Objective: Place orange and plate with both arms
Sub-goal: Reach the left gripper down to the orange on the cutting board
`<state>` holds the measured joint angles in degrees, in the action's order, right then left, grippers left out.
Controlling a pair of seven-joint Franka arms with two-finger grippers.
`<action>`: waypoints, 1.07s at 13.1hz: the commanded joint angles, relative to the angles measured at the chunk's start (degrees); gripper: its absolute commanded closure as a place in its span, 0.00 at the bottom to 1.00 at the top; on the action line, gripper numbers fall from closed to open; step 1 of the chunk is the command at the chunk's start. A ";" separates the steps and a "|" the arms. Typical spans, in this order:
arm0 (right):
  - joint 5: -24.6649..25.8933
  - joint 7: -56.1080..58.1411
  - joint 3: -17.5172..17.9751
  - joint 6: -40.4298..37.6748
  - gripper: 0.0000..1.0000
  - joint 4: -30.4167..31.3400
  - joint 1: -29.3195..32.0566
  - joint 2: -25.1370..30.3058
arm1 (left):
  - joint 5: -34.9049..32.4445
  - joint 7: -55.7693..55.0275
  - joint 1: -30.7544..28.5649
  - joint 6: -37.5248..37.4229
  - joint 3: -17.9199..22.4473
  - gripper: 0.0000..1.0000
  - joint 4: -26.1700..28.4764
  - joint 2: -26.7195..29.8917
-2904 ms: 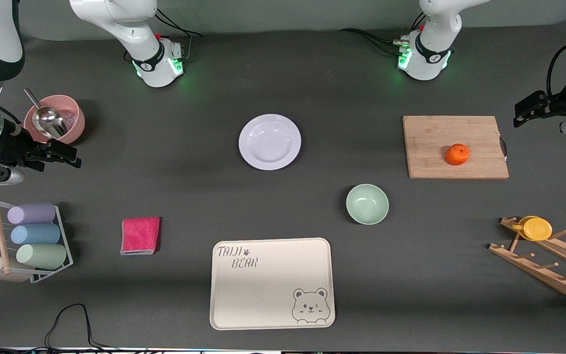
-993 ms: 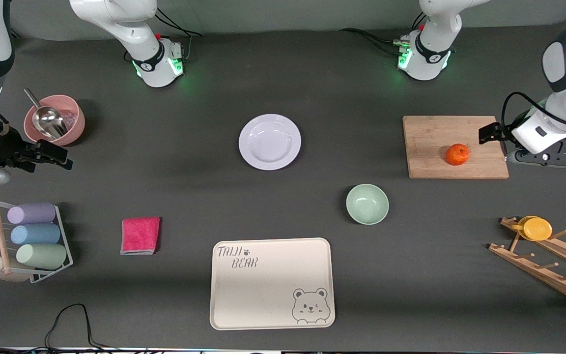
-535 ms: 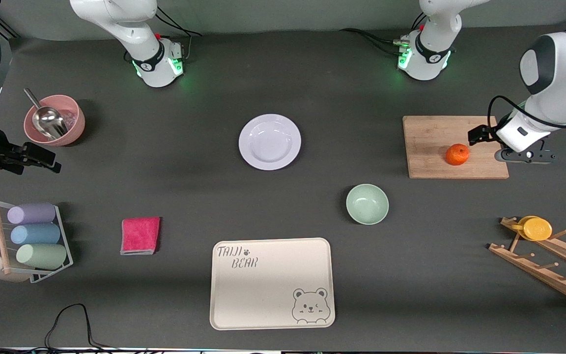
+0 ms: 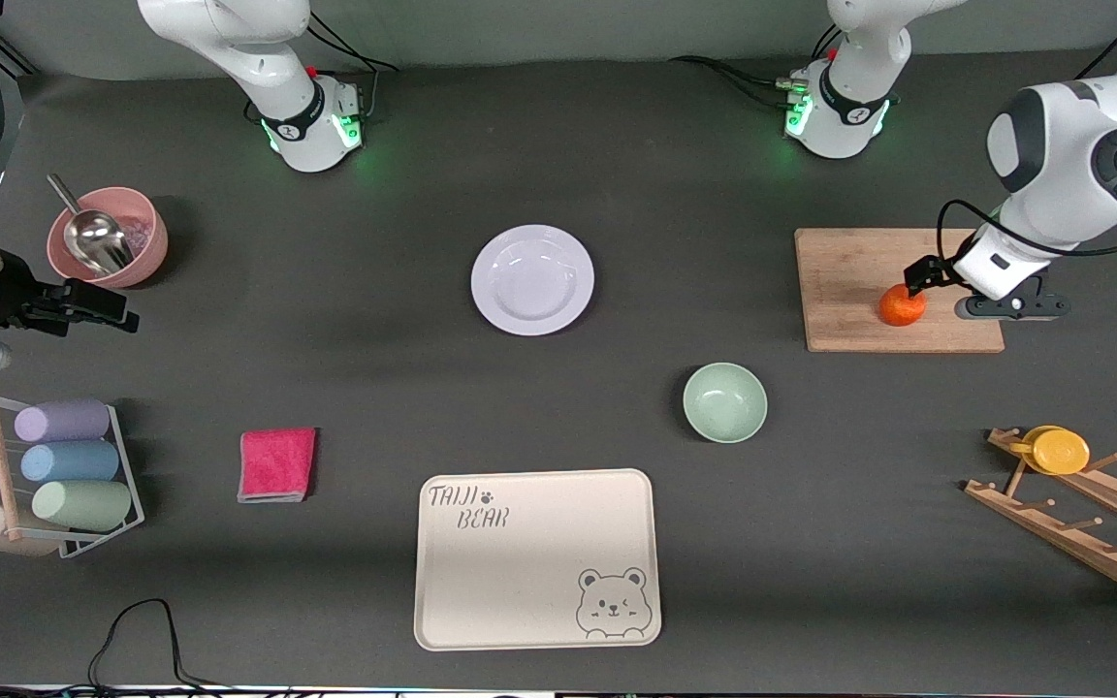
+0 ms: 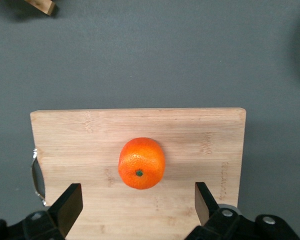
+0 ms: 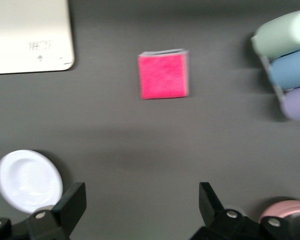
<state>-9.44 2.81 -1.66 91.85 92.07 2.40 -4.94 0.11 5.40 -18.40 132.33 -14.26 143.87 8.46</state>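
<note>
I need to put the orange (image 4: 901, 308) on the white plate (image 4: 532, 280). My left gripper will grab it by its round sides next.
The orange (image 4: 901, 308) (image 5: 141, 163) lies on a wooden cutting board (image 4: 849, 267) (image 5: 85, 140) toward the left arm's end of the table. My left gripper (image 4: 919, 279) (image 5: 138, 199) hangs open low over the board, with the fruit just ahead of its fingertips and untouched. The white plate (image 4: 532, 280) (image 6: 27, 181) rests flat near the table's middle. Toward the right arm's end, my right gripper (image 4: 98, 308) (image 6: 140, 200) hovers open over bare table beside the pink bowl, holding nothing.
A pale green bowl (image 4: 724, 402) and a cream bear tray (image 4: 536, 558) sit nearer the front camera than the plate. Also here are a pink cloth (image 4: 276, 464) (image 6: 163, 75), a pink bowl with a scoop (image 4: 108, 237), a rack of cups (image 4: 54, 475) and a wooden rack with a yellow dish (image 4: 1082, 499).
My left gripper has swung in from the table's end and come down across the cutting board up to the orange. The right gripper has only drifted slightly beside the pink bowl.
</note>
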 commanded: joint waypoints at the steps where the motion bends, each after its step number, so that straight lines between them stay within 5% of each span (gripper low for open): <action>1: -11.16 0.44 -0.19 -4.03 0.00 -1.80 3.39 -1.03 | -0.55 -1.44 -1.10 5.02 0.02 0.00 4.92 2.18; 7: -28.85 -0.35 -0.89 -5.10 0.00 -1.45 3.75 -2.26 | 0.06 -1.80 -2.69 16.28 0.02 0.00 9.50 -2.56; 14: -34.58 0.35 -1.24 -9.83 0.00 -1.97 3.57 -4.99 | 0.86 -6.37 -1.99 25.86 -0.15 0.00 12.05 -9.33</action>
<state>-41.92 2.92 -2.45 84.62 91.95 5.85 -9.23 0.62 0.87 -20.70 156.80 -14.07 154.97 -1.26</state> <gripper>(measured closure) 0.000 0.000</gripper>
